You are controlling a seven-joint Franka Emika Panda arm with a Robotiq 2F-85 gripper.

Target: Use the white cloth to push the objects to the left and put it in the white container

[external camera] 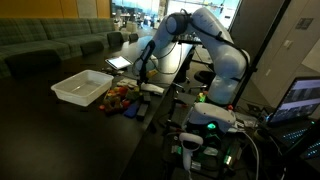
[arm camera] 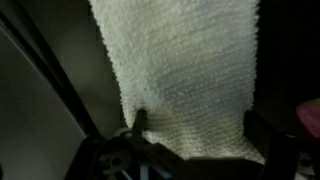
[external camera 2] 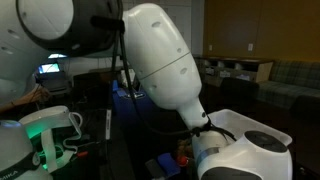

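Observation:
My gripper will pinch the white cloth across its width, away from the corners. Loose cloth will then be on either side of my fingertips to push the objects.
In the wrist view the white cloth (arm camera: 180,70) fills the middle of the picture and lies spread between my two fingers. My gripper (arm camera: 200,130) is wide open over it, and the left finger presses a small pucker into the cloth. In an exterior view my gripper (external camera: 142,78) is down at the dark table, with the white cloth (external camera: 152,88) under it. A pile of small colourful objects (external camera: 120,97) lies just beside it. The white container (external camera: 70,92) stands past the pile. It looks empty.
A tablet (external camera: 120,62) lies on the table behind the gripper. A green-lit device (external camera: 210,120) and cables sit by the robot base, and a laptop (external camera: 300,100) is at the edge. In an exterior view the white arm (external camera 2: 160,60) blocks most of the scene.

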